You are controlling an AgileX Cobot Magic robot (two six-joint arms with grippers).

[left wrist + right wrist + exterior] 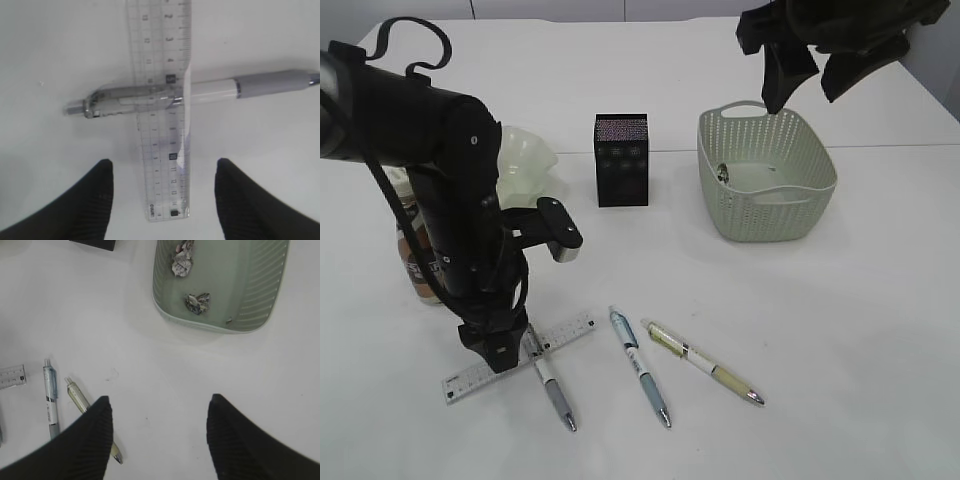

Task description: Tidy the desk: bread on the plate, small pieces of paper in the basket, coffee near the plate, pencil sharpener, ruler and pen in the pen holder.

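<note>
The fingers of my left gripper stop above the ruler's near end (460,388) (167,192) and would miss it if they closed now, so they need to go lower first.
The clear ruler (570,328) (162,150) lies on the white desk (820,330), crossed by a grey-and-white pen (552,385) (215,89). My left gripper (500,355) (162,162) hangs open low over the ruler, whose near end sits between the fingers untouched. A blue pen (640,365) (50,400) and a yellowish pen (705,362) (77,397) lie to the right. My right gripper (805,95) (157,400) is open and empty, high above the basket (770,215) (260,300), which holds crumpled paper pieces (182,262). Bread and pencil sharpener are out of view.
The black pen holder (621,160) stands at centre back, with the pale green wavy plate (525,160) to its left. The coffee bottle (415,260) is partly hidden behind my left arm. Bare desk stretches in front of the basket.
</note>
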